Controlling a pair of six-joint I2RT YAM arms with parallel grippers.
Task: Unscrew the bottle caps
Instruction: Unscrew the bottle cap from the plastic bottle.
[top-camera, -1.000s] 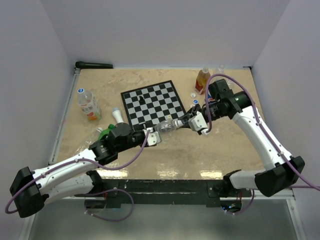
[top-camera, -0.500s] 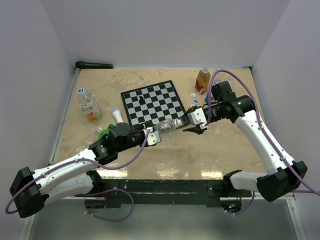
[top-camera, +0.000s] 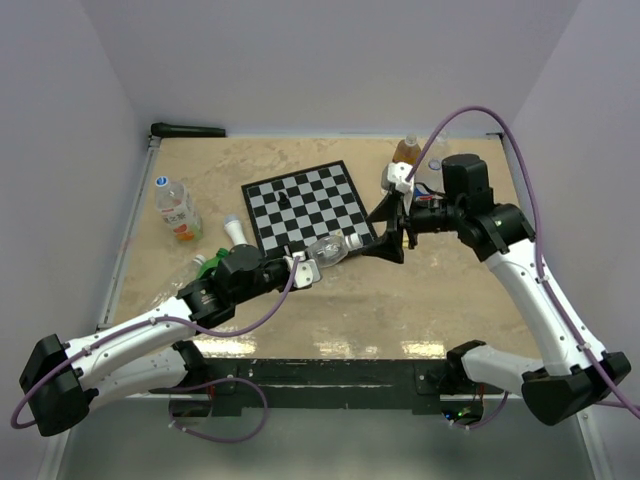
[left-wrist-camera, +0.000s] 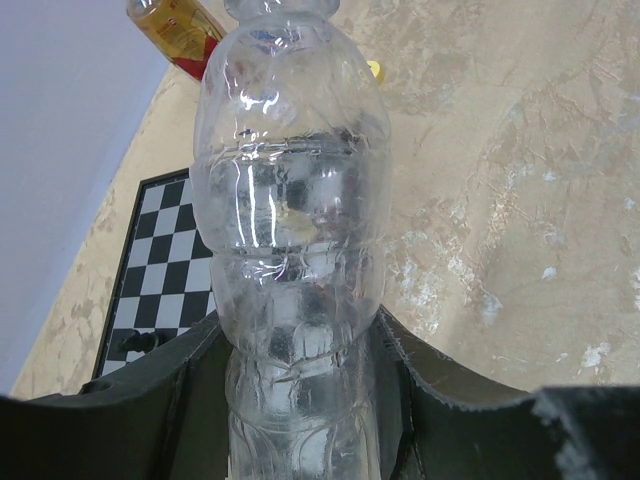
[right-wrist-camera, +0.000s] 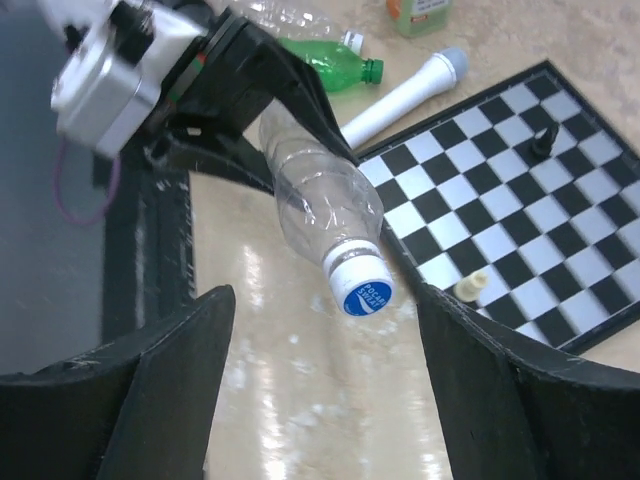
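My right gripper takes hold of the cap by its opposite sides next, facing its blue top, to unscrew the white cap (top-camera: 354, 241) (right-wrist-camera: 359, 279) from the bottle.
My left gripper (top-camera: 303, 270) is shut on the lower body of a clear bottle (top-camera: 328, 249), holding it off the table, tilted toward the right arm. In the left wrist view the bottle (left-wrist-camera: 295, 230) fills the gap between the fingers (left-wrist-camera: 190, 400). Its cap (right-wrist-camera: 361, 284), white with a blue top, sits on the neck. My right gripper (top-camera: 379, 232) is open and stands a short way back from the cap, touching nothing. In the right wrist view the cap hangs just beyond and between the spread fingertips of the right gripper (right-wrist-camera: 325, 295).
A chessboard (top-camera: 305, 205) lies mid-table with a black piece (right-wrist-camera: 541, 143) and a pale pawn (right-wrist-camera: 468, 287). At the left are a labelled bottle (top-camera: 175, 208), a green bottle (top-camera: 205, 262) and a white tube (top-camera: 235, 230). An orange-labelled bottle (top-camera: 405, 153) stands at the back right.
My right gripper has opened, let go of the cap and drawn back up and to the right. The cap is still on the bottle. The left arm has barely moved.
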